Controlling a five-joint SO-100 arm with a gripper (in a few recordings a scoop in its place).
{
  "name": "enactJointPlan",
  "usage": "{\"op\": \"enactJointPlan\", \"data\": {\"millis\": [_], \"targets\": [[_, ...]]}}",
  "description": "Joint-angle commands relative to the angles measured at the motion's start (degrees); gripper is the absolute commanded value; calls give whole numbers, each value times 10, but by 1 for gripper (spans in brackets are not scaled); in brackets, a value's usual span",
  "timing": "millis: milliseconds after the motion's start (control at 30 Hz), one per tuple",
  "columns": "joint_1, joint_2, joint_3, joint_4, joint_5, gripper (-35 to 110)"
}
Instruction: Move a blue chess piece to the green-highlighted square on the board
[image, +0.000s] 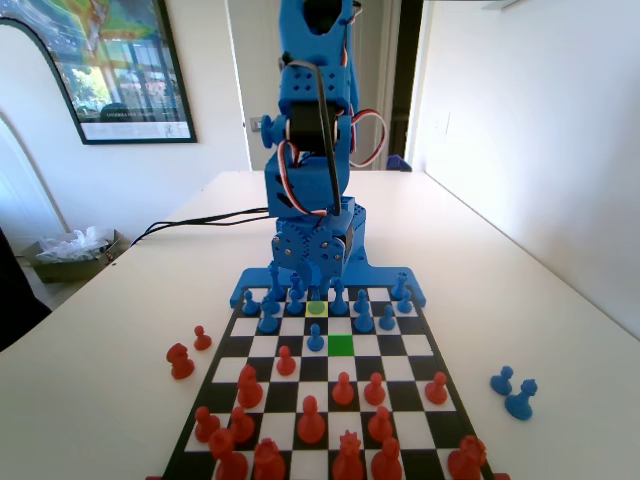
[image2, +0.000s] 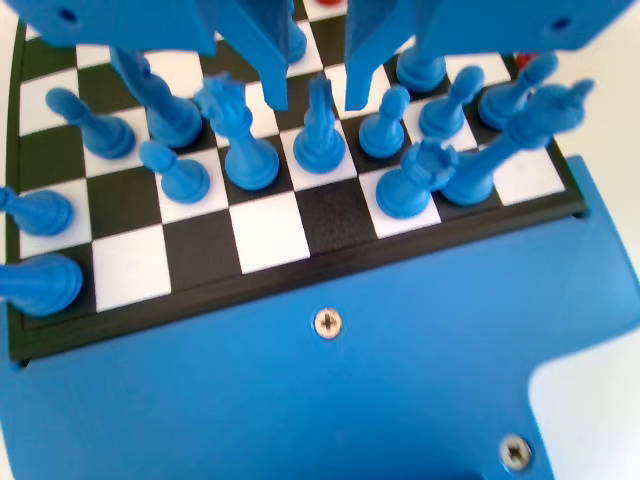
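I need to grab the slim blue chess piece by its narrow top with my gripper, so that it can fill the green-highlighted square (image: 340, 345).
In the wrist view my gripper (image2: 315, 100) is open, one jaw on each side of the narrow top of a slim blue chess piece (image2: 319, 135). Neither jaw touches it. The piece stands upright on a white square of the board (image2: 265, 235), in the second row from the near edge. In the fixed view the gripper (image: 318, 283) hangs low over the far rows, by the yellow-green square (image: 317, 309). The green-highlighted square (image: 340, 345) lies two rows nearer and one column right, with nothing on it. Another small blue pawn (image: 315, 340) stands just left of it.
Taller blue pieces crowd both sides of the gripper: a crowned piece (image2: 240, 135) on the left, a pawn (image2: 385, 125) and a rook (image2: 415, 180) on the right. Red pieces (image: 311, 420) fill the near rows. Two blue pieces (image: 510, 390) and two red ones (image: 185, 355) lie off the board.
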Motion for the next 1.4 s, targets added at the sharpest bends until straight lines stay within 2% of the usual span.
{"op": "enactJointPlan", "data": {"millis": [0,1033,1367], "targets": [[12,2,-5,-9,-18,9],[8,-10,36,-58,-31,8],[11,-10,27,-60,-31,3]]}}
